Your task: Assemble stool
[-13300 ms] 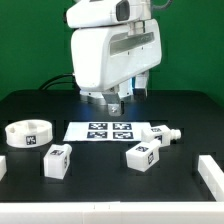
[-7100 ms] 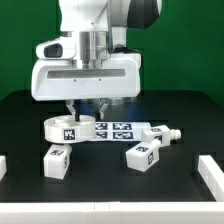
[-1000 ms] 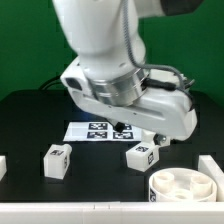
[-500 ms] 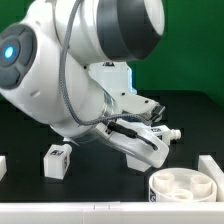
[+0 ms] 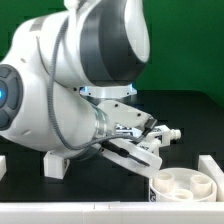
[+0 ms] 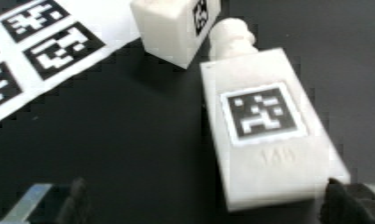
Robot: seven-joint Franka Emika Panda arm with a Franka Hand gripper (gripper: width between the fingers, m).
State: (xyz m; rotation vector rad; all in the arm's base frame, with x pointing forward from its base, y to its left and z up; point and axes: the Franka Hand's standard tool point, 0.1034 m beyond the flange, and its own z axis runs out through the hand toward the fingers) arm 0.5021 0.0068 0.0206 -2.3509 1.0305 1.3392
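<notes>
The square tag (image 6: pixel 264 112) on the white leg is too far ahead for my gripper to close yet, as its fingers stop short and would miss it now. My gripper needs to first move toward the tag.
In the wrist view a chunky white leg (image 6: pixel 255 115) with a square tag lies on the black table. Its near end reaches between my gripper's (image 6: pixel 205 205) dark fingertips (image 6: pixel 59 200), closer to one of them, and the jaws stand wide apart and open around it. A second white leg (image 6: pixel 175 30) lies just beyond it. In the exterior view the round white seat (image 5: pixel 185 185) rests at the front right, hollow side up. One leg (image 5: pixel 54 165) shows at the exterior view's left and another leg (image 5: pixel 166 133) pokes out on its right. My arm hides the gripper's fingers there.
The marker board (image 6: pixel 33 45) lies beside the two legs in the wrist view; the arm covers it in the exterior view. Low white rails (image 5: pixel 212 166) stand at the table's sides and the front edge (image 5: pixel 100 210).
The arm has swung down over the middle of the table, now covering the marker board and the middle leg. The seat is now at the front right.
</notes>
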